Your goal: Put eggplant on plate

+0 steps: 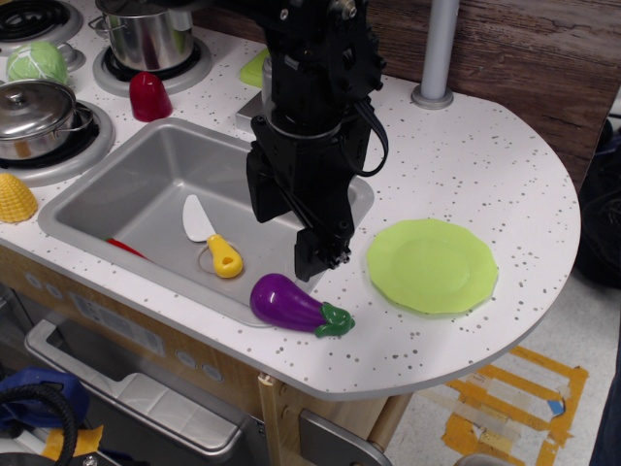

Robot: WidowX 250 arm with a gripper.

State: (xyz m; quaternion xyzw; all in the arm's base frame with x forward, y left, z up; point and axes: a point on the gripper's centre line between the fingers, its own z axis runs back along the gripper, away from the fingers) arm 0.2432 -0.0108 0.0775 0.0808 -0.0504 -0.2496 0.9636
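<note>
The eggplant should go on the lime-green plate (432, 265), so next I need to grab it with my gripper by its purple body (287, 303).
The purple eggplant (286, 303) with its green stem cap lies on the counter at the sink's front right corner, stem pointing right. The lime-green plate (432, 265) lies flat on the counter to its right, with a gap between them, and holds nothing. My black gripper (289, 243) hangs just above and behind the eggplant, over the sink's right end. Its fingers (315, 254) stand apart with nothing between them, and it is not touching the eggplant.
The grey sink (116, 199) holds a white toy knife with a yellow handle (225, 257) and a red item (126, 249). Pots (150, 34), a red cup (149, 96), a cabbage (37, 63) and a yellow toy (14, 197) are at the left. A small green disc (254, 68) and a grey pole (437, 49) are behind.
</note>
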